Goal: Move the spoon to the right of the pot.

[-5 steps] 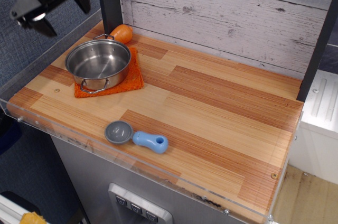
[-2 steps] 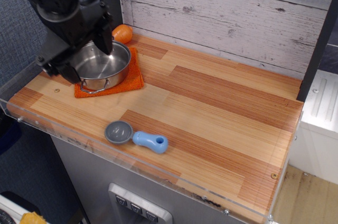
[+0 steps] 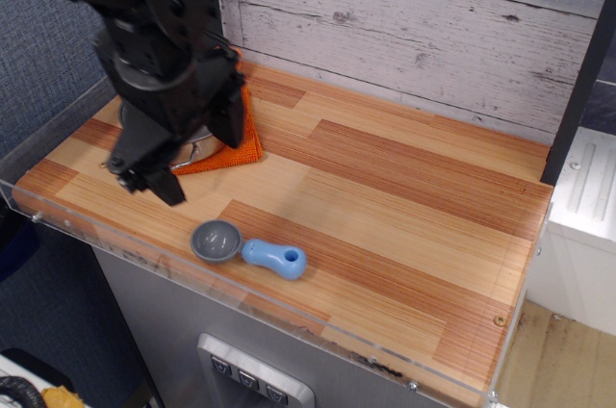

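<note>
The gripper will pick up the spoon by its light-blue handle (image 3: 273, 256) next, to move the spoon to the spoon's new place well to the right of the pot (image 3: 192, 152).
The spoon (image 3: 248, 249) lies near the table's front edge, grey bowl to the left, light-blue handle pointing right. My black gripper (image 3: 199, 164) hangs over the left part of the table, above and behind the spoon, with its two fingers (image 3: 162, 185) spread apart and nothing between them. It covers most of the steel pot (image 3: 192, 152); only a shiny sliver shows between the fingers. The pot stands on an orange cloth mat (image 3: 241, 146) at the back left.
The wooden tabletop (image 3: 385, 196) has a clear plastic rim (image 3: 144, 256) along its front and left edges. A whitewashed plank wall (image 3: 404, 23) backs it. A dark post (image 3: 577, 71) stands at the right. A white ledge (image 3: 587, 191) lies beyond it.
My gripper has come down from the upper left and moved right and forward. It now covers the pot and the orange rounded object. The spoon has not moved.
</note>
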`<state>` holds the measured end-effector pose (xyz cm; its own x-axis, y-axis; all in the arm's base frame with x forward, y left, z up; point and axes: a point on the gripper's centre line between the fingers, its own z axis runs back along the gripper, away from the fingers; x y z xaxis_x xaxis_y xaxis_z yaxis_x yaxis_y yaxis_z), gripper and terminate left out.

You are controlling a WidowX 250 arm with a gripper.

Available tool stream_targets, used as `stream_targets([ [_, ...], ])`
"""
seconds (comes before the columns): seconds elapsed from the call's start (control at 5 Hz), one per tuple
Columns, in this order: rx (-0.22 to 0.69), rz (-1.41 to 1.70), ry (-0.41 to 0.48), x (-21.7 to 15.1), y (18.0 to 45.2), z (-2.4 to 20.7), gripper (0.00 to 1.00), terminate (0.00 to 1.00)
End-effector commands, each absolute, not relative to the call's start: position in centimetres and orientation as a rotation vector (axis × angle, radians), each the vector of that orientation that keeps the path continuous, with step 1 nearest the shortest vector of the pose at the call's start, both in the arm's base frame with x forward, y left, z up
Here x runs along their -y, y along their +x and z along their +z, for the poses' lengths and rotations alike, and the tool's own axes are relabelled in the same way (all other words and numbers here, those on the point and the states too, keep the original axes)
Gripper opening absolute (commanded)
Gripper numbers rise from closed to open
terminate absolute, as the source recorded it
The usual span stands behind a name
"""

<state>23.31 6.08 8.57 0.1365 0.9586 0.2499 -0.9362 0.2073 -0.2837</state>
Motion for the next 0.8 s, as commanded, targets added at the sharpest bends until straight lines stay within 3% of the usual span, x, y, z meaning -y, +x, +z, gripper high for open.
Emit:
stream_targets([
  [0.0,0.403,1.332,-0.041,-2.9,23.5,6.9,1.00,0.00],
  [0.6,0.364,1.270,0.022,0.1,23.7,3.0,1.00,0.00],
])
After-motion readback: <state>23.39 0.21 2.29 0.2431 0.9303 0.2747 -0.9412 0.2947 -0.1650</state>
